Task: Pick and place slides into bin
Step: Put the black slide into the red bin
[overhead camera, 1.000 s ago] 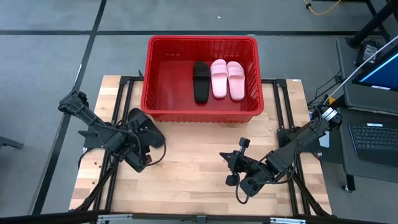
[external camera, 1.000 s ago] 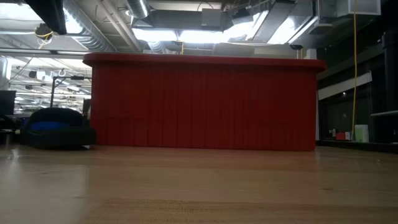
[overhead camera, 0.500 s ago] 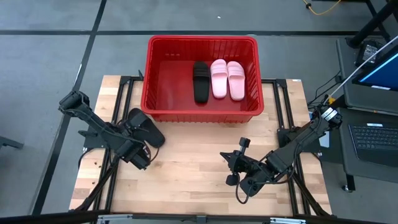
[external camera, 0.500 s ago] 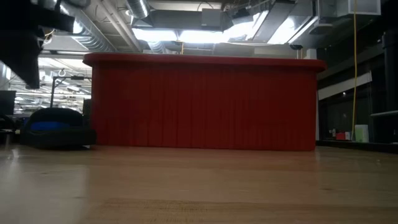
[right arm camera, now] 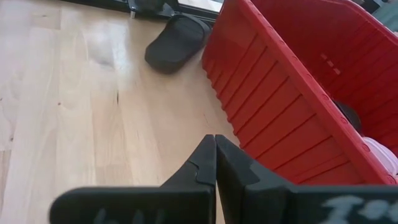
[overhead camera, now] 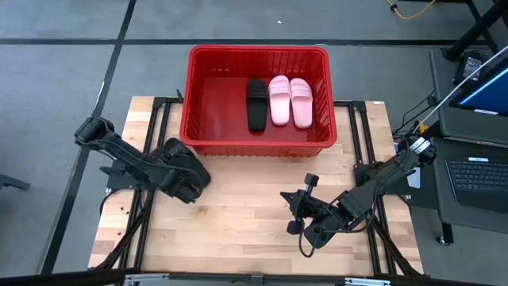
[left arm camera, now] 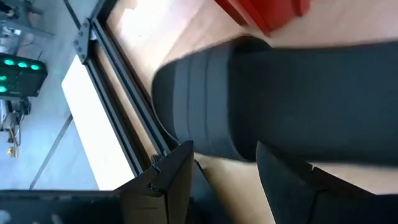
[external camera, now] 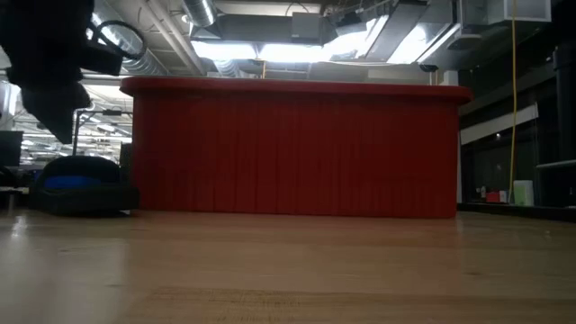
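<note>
My left gripper is to pick up the black slide next by its ribbed strap (left arm camera: pixel 205 106), and then put this last slide in the red bin.
The red bin (overhead camera: pixel 258 141) stands at the table's far middle. One black slide (overhead camera: pixel 255 105) and two pale pink slides (overhead camera: pixel 290 102) lie side by side on its floor. A second black slide (overhead camera: pixel 176 149) lies on the table in front of the bin's left corner; it also shows in the low view (external camera: pixel 79 184) and the right wrist view (right arm camera: pixel 177 40). My left gripper (overhead camera: pixel 193 181) is open and in the air, a little above this slide (left arm camera: pixel 280 93). My right gripper (overhead camera: pixel 298 216) is shut and empty at the near right (right arm camera: pixel 216 163). My left gripper's open fingers (left arm camera: pixel 168 180) hang above the black slide, not yet at its ribbed strap (left arm camera: pixel 205 106), slanting down from the table's left. They do not touch it. The slide lies flat on the table.
The bin's near wall (external camera: pixel 297 148) rises just behind the slide. Black frame rails (overhead camera: pixel 155 119) run along the table's left and right sides. Bare wooden tabletop (overhead camera: pixel 246 199) lies between the two arms.
My left gripper has come down and gone toward the far side, to just above the black slide on the table. The slide has stayed where it was.
</note>
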